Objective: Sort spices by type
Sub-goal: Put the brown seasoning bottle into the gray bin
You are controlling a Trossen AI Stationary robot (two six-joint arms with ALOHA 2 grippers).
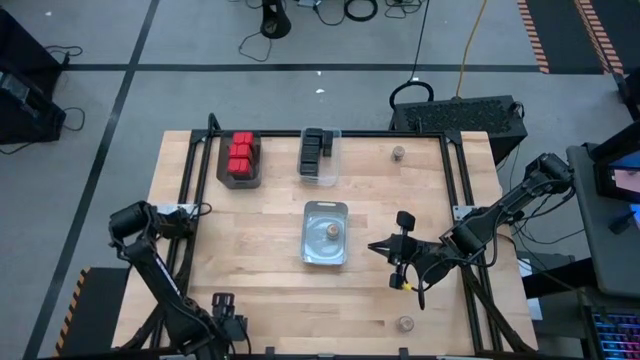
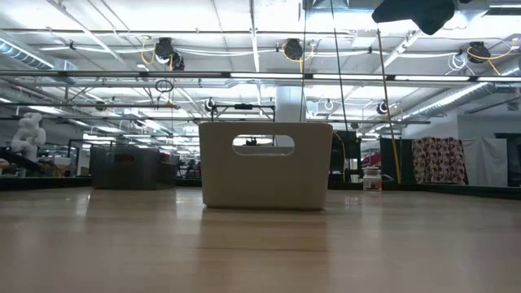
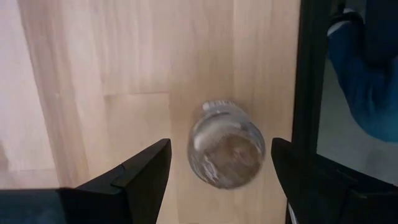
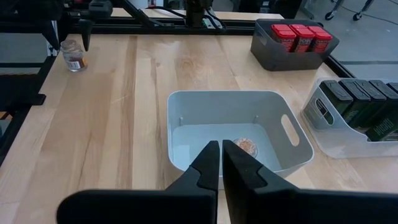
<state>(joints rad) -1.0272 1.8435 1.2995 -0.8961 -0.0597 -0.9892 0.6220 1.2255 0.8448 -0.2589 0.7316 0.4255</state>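
I should close my left gripper on the jar now. Both fingers reach down on either side, level with the jar's round top, so they would catch the jar.
A small round jar stands upright on the wood near the table's front left, beside the black frame rail; it also shows as the jar. My left gripper points straight down over it, open, one finger on each side with gaps showing. In the high view my left gripper hides this jar. My right gripper is shut on nothing and hovers to the right of the pale bin, which holds one jar. Red boxes fill a dark bin. Black boxes fill a clear bin.
Two more jars stand loose on the table, one at the far right and one at the near right. The black frame rail runs close beside the left gripper's jar. Bare wood lies between the bins and the front edge.
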